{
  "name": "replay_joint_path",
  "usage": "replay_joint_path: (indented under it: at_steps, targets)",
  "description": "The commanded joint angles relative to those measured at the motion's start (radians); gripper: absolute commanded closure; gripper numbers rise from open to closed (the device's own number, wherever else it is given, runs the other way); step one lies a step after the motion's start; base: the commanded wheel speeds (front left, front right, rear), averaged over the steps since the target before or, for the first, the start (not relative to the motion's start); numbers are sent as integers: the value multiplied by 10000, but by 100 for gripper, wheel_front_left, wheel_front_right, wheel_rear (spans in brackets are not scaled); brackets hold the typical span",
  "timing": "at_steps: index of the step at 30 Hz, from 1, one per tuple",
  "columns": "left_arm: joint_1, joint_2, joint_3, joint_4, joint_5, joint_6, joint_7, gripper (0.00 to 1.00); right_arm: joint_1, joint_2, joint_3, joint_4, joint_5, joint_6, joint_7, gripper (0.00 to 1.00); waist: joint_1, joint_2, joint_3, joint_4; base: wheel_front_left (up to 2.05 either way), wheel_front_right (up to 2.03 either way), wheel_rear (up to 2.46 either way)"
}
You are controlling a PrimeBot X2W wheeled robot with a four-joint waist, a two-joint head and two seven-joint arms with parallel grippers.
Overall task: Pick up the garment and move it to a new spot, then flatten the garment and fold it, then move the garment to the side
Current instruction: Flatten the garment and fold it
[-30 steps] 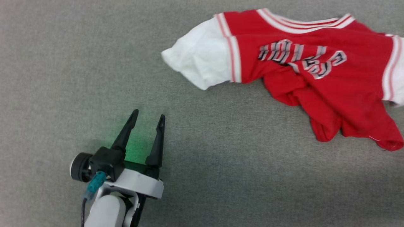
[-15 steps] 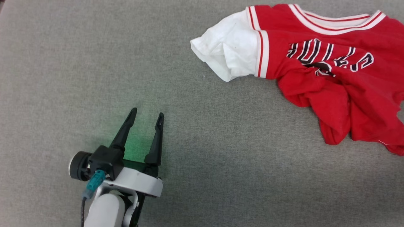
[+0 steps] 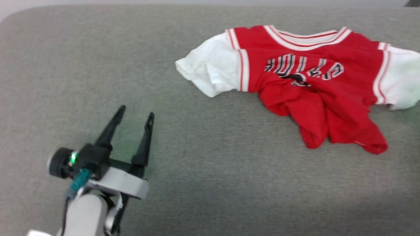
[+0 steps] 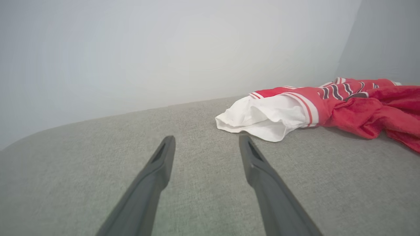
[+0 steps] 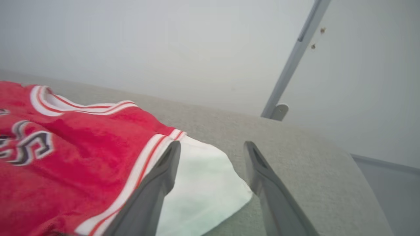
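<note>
The robot will next grab the garment by its white sleeve edge (image 3: 195, 80) with the left gripper, because that loose sleeve edge gapes above the table while the garment's body (image 3: 315, 84) lies slack.
The garment (image 3: 315, 85), a red jersey with white sleeves, white-striped collar and dark chest lettering, lies crumpled at the upper right of the grey cushion in the head view. Its lower hem is bunched and twisted. My left gripper (image 3: 136, 113) is open at the lower left, well short of the white left sleeve (image 3: 211, 68). In the left wrist view that gripper (image 4: 206, 142) points at bare fabric, with the garment (image 4: 328, 105) ahead to the right. In the right wrist view my right gripper (image 5: 211, 147) is open just above the other white sleeve (image 5: 203, 190), nothing between its fingers.
The grey upholstered surface (image 3: 210, 183) stretches wide below and left of the garment, with a rounded far edge (image 3: 65, 8). A pale wall rises behind it, and a grey pole (image 5: 292, 62) with a foot stands beyond the right end.
The head camera has shifted, so the whole picture moved and the garment's right sleeve and the cushion's far edge came into view. My left gripper stays open; the garment's crumpled shape looks the same.
</note>
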Motion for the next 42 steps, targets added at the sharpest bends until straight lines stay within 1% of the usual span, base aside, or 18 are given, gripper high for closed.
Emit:
replay_joint_path:
  at_steps: [1,3,5,8,9,11,14,17,21,24,28,31,37,38,39,40,41,42]
  targets:
    - [-290,223,-38,-126,67,-94,156,0,457,190,-479,-916,-200,-14,-53,0,0,-1,-327,-581,0,0,0]
    - [-621,536,-112,-232,93,-159,391,0,1284,524,-1301,-2105,-460,-14,-57,0,0,-1,-349,-846,0,0,0]
    - [-1097,810,-249,-336,-56,-243,663,0,2182,1126,-2126,-3436,-694,-14,-42,0,0,-1,-331,-1096,0,0,0]
    - [-2095,1385,-591,-210,-210,-312,1134,0,3392,1939,-3183,-5218,-1090,-14,-48,0,0,-1,-247,-1467,0,0,0]
    - [-2469,1508,-758,-55,-369,-339,1326,0,3787,2258,-3442,-5696,-1248,-14,-47,0,0,-1,-213,-1581,0,0,0]
    - [-3283,1947,-1243,365,-700,-344,1731,0,4446,2847,-3720,-6503,-1553,-14,-47,0,0,-1,-108,-1846,0,0,0]
    - [-4546,2473,-2078,1267,-1891,-331,2519,0,5090,3460,-4013,-7323,-1910,-14,-47,0,0,-1,92,-2271,0,0,0]
    - [-5771,3001,-2847,2381,-3143,-333,3489,0,5494,3856,-4085,-7809,-2101,-14,-46,0,0,-1,360,-2694,0,0,0]
    - [-7101,3369,-3631,3754,-5169,-335,5376,0,5783,4108,-4164,-8138,-2207,-14,-47,0,0,-1,754,-3179,0,0,0]
    - [-7866,3766,-4302,4283,-6380,-335,6990,0,5844,4241,-4168,-8313,-2214,-14,-49,0,0,-1,1020,-3455,0,0,0]
    - [-8558,4128,-5043,4667,-7350,-336,8625,0,5769,4395,-4149,-8449,-2251,-14,-49,0,0,-1,1287,-3695,0,0,0]
    - [-8984,4412,-5396,4859,-7766,-337,9251,0,5668,4476,-4070,-8524,-2305,-14,-49,0,0,-1,1450,-3824,0,0,0]
    - [-9570,4626,-6006,5203,-8095,-337,9656,0,5466,4556,-3861,-8657,-2432,-14,-49,0,0,-1,1772,-3994,0,0,0]
    - [-9535,4570,-6104,5277,-8281,-337,9808,4,5472,4552,-3852,-8667,-2451,-14,-49,0,0,-1,1788,-4000,0,0,0]
    - [-9508,4515,-6187,5328,-8456,-337,9997,25,5479,4552,-3853,-8672,-2446,-14,-50,0,0,-1,1811,-3997,0,0,0]
    - [-9518,4491,-6279,5323,-8598,-339,10152,39,5460,4546,-3866,-8680,-2449,-14,-50,0,0,-1,1834,-3989,0,0,0]
    - [-9555,4480,-6354,5301,-8749,-339,10308,58,5422,4505,-3868,-8685,-2449,-14,-50,0,0,-1,1863,-3978,0,0,0]
    - [-9555,4480,-6354,5301,-8749,-339,10308,58,5422,4505,-3868,-8685,-2449,-14,-50,0,0,-1,1863,-3978,0,0,0]
